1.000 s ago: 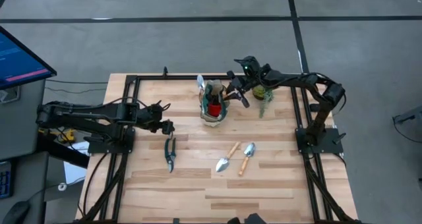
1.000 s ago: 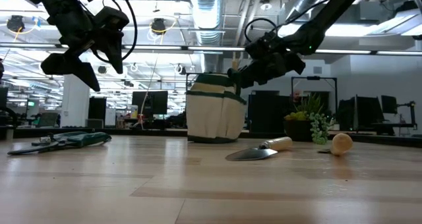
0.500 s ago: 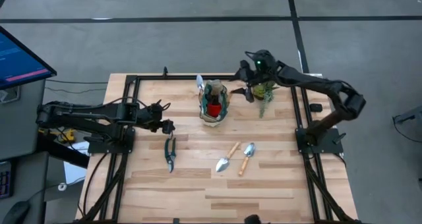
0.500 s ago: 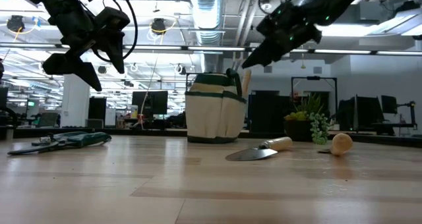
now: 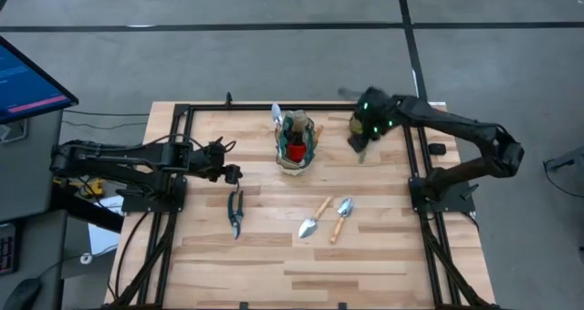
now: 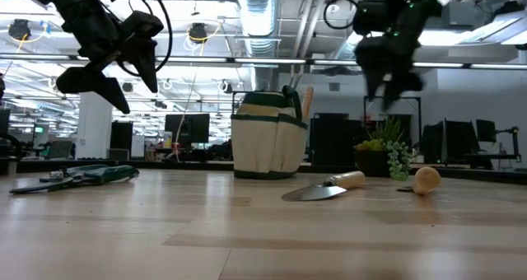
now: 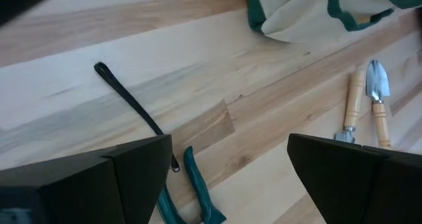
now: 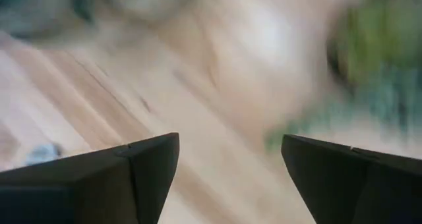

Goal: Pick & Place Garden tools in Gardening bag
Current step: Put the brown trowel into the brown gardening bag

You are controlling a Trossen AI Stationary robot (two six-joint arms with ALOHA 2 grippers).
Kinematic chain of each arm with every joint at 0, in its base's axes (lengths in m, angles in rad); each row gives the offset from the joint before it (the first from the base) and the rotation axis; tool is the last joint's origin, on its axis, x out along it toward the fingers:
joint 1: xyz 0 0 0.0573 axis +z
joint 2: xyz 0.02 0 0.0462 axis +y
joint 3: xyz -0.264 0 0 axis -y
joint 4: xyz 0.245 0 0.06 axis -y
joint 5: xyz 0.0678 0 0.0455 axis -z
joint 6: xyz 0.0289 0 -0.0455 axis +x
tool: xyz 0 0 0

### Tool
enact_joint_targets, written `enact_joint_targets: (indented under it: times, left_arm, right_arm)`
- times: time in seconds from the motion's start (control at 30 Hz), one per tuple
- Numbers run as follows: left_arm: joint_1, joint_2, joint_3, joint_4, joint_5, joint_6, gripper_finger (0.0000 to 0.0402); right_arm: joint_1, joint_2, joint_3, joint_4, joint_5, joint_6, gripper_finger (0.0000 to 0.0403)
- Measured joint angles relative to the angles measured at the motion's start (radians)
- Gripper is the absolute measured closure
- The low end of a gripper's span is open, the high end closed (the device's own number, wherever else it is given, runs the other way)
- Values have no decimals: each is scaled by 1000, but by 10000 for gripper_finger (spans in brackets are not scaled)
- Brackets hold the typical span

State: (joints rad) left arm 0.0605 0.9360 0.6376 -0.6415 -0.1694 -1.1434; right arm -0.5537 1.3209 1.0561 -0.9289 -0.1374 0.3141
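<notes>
My right gripper grabs the silver-headed trowel's wooden handle (image 5: pixel 337 231) next, to pack the trowel into the gardening bag (image 5: pixel 307 153).
The green and cream gardening bag (image 5: pixel 307 153) stands upright at the table's far middle. A red piece (image 5: pixel 297 151), a silver trowel head (image 5: pixel 277 115) and a wooden handle (image 6: pixel 307 102) stick out of it. Dark-handled pruning shears (image 5: pixel 235 211) lie flat left of centre. Two wooden-handled trowels (image 5: pixel 315 219) (image 5: pixel 340 216) lie side by side near the middle. My left gripper (image 5: pixel 230 175) hovers open above the table, just beyond the shears (image 7: pixel 191 197). My right gripper (image 6: pixel 391 86) hangs open over the potted plant, right of the bag, with nothing between its fingers.
A small potted green plant (image 6: pixel 387 152) stands right of the bag, under my right gripper. A black frame (image 5: pixel 187 109) runs along the table's left, far and right edges. Bare wood lies along the near edge (image 5: pixel 301 278).
My right gripper has drawn away from the bag's top, going level toward the table's right edge, and has turned its fingers downward over the plant. The wooden handle stays standing in the bag.
</notes>
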Motion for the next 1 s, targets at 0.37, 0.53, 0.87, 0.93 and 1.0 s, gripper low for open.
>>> enact_joint_targets:
  times: [0.37,0.53,0.87,0.93,1.0]
  left_arm:
    - [0,0,0,5,1,12,108]
    - [0,0,0,8,1,13,108]
    - [-1,0,0,16,6,64,108]
    - [-1,0,0,17,10,75,108]
    - [-1,0,0,22,11,92,108]
  right_arm:
    - [485,39,1,-86,224,888,143]
    - [643,137,0,-70,212,1220,143]
    - [799,338,0,129,111,1486,143]
    - [821,368,0,159,80,1517,143]
    - [844,399,1,190,75,1557,143]
